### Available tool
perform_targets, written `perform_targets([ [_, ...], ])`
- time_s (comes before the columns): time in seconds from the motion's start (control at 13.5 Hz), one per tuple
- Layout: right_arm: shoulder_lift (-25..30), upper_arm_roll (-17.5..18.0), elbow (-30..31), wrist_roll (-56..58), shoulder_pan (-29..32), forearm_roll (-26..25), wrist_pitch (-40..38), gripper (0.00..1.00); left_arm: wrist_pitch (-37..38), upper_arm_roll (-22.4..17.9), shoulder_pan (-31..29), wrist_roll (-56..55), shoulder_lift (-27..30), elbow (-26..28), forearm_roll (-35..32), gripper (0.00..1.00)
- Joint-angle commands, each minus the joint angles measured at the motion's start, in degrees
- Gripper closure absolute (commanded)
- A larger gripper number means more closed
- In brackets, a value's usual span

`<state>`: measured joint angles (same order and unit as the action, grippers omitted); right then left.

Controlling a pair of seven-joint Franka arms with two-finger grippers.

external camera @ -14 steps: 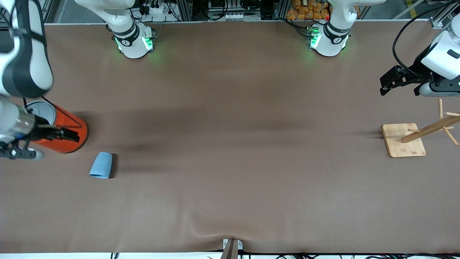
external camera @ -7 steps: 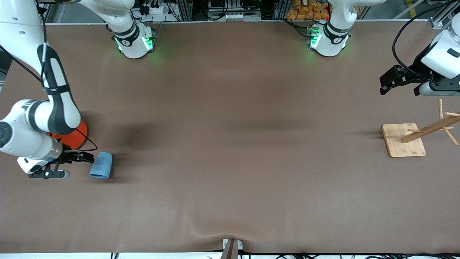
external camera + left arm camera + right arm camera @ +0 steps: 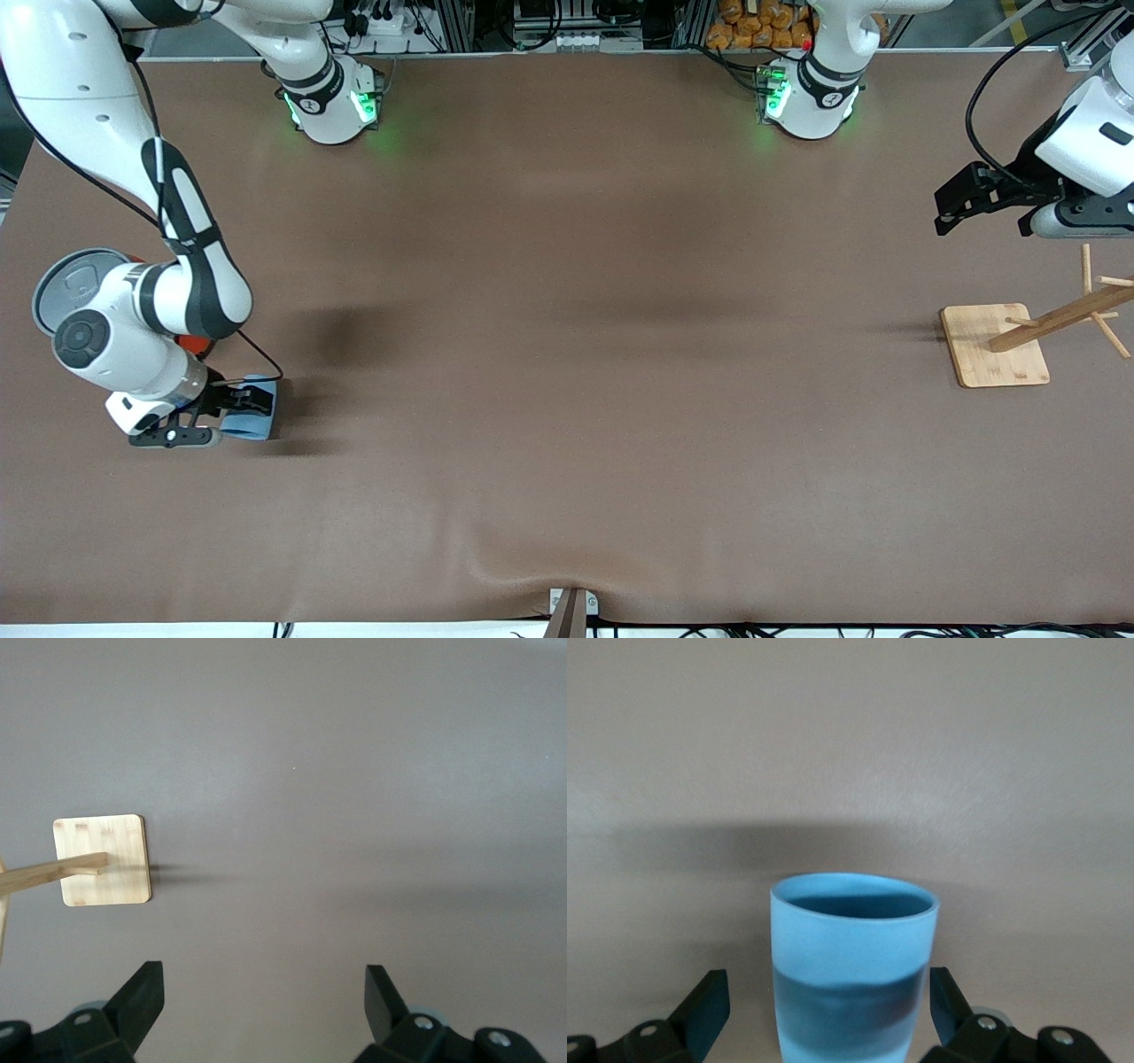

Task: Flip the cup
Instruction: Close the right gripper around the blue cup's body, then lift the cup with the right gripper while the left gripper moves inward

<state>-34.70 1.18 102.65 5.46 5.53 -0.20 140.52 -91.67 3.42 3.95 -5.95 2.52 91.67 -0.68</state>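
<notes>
My right gripper grabs the light-blue cup by its side (image 3: 248, 424) (image 3: 846, 1005) next, leaving the cup's rim free for the flip.
The cup (image 3: 252, 428), a small light-blue tumbler, appears to lie on its side on the brown table near the right arm's end. My right gripper (image 3: 255, 401) is low at the cup and open, one finger on each side of it. In the right wrist view the cup (image 3: 852, 966) stands between the open fingers (image 3: 709, 1001), not gripped, its darker blue inside showing at the rim. The arm hides part of the cup in the front view. My left gripper (image 3: 946, 213) waits open and empty in the air at the left arm's end, and the left wrist view (image 3: 263, 981) shows it over the table, with part of a wooden peg rack at the left.
A large orange can (image 3: 193, 344) stands just farther from the front camera than the cup, mostly hidden by the right arm. A wooden peg rack on a square base (image 3: 992, 350) stands near the left arm's end; it also shows in the left wrist view (image 3: 102, 859).
The right arm has swung from beside the orange can to the cup, and its open gripper now straddles it. The cup and the left arm have not moved.
</notes>
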Motion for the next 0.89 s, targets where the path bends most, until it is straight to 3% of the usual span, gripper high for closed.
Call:
perform_targets([
  [0.0,-1.68,0.05,0.01,0.07,0.53,0.82,0.64,0.00,0.79,0.18,-0.69,1.03,-0.33,-0.44,0.76,0.00],
  [0.3,-2.30,0.05,-0.78,0.25,0.44,0.82,2.04,0.00,1.75,0.27,-0.69,0.85,0.46,-0.44,0.76,0.00],
  [0.37,-2.30,0.05,-0.78,0.25,0.36,0.82,2.13,0.14,2.97,0.18,-0.69,1.11,0.64,-0.53,0.76,0.00],
  [0.44,-2.22,0.05,-0.87,0.25,0.27,0.82,2.22,0.21,3.33,0.18,-0.69,1.12,1.51,-0.53,0.76,0.00],
  [0.81,-1.52,0.22,-1.05,1.30,-0.78,0.55,1.69,0.23,3.87,0.44,-0.08,1.03,0.91,-0.53,1.55,0.00],
])
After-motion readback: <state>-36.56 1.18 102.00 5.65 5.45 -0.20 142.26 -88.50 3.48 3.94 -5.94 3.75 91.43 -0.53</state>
